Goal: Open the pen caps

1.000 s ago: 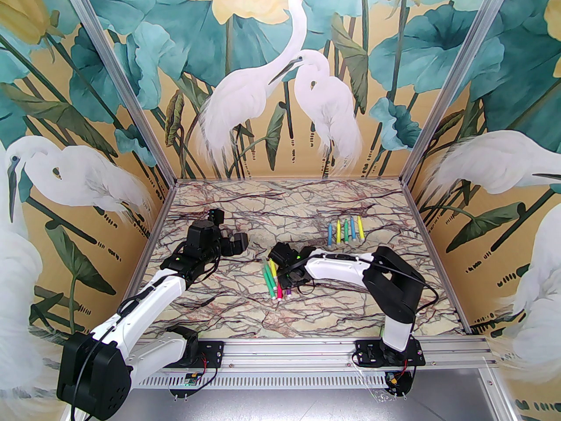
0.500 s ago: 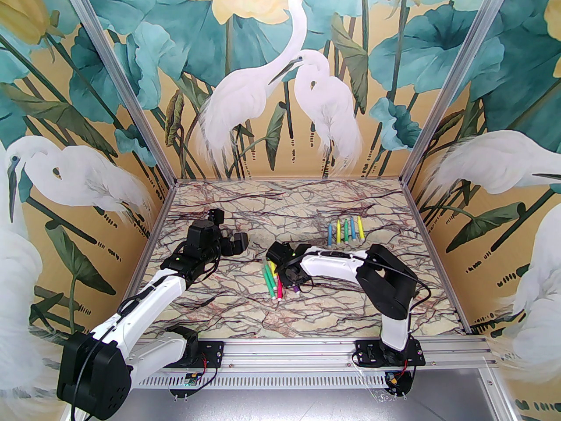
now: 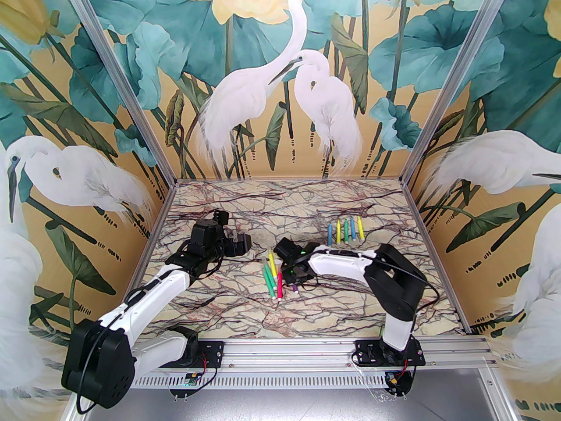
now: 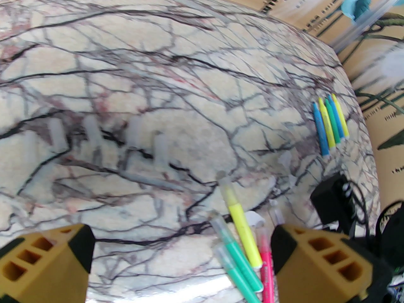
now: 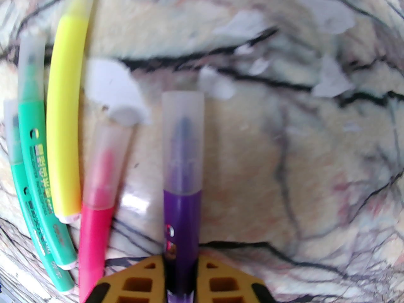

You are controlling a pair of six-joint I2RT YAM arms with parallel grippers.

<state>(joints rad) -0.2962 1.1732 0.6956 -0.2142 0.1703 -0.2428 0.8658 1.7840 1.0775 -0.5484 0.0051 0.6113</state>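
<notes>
I should next hold the purple pen by its translucent cap with my left gripper and leave the pen's body to my right gripper, to open the cap.
My right gripper (image 5: 181, 260) is shut on the barrel of a purple pen (image 5: 181, 219), whose pale translucent cap (image 5: 183, 140) points away from the fingers. Left of it lie a pink pen (image 5: 94, 232), a yellow pen (image 5: 66, 115) and two green pens (image 5: 34, 156), all capped. From above, this cluster (image 3: 274, 279) sits mid-table with the right gripper (image 3: 291, 279) at its right side. My left gripper (image 4: 182, 241) is open above the table, left of the cluster, holding nothing. Several loose caps (image 4: 160, 147) lie on the marble ahead of it.
A row of uncapped blue, yellow and green pens (image 3: 346, 230) lies at the back right of the marble table (image 3: 350, 305). White torn patches (image 5: 116, 93) mark the surface near the pens. Painted walls close in the sides and back.
The right gripper has closed on the purple pen and drawn it slightly right of the cluster. The left arm has shifted a little toward the centre, still open.
</notes>
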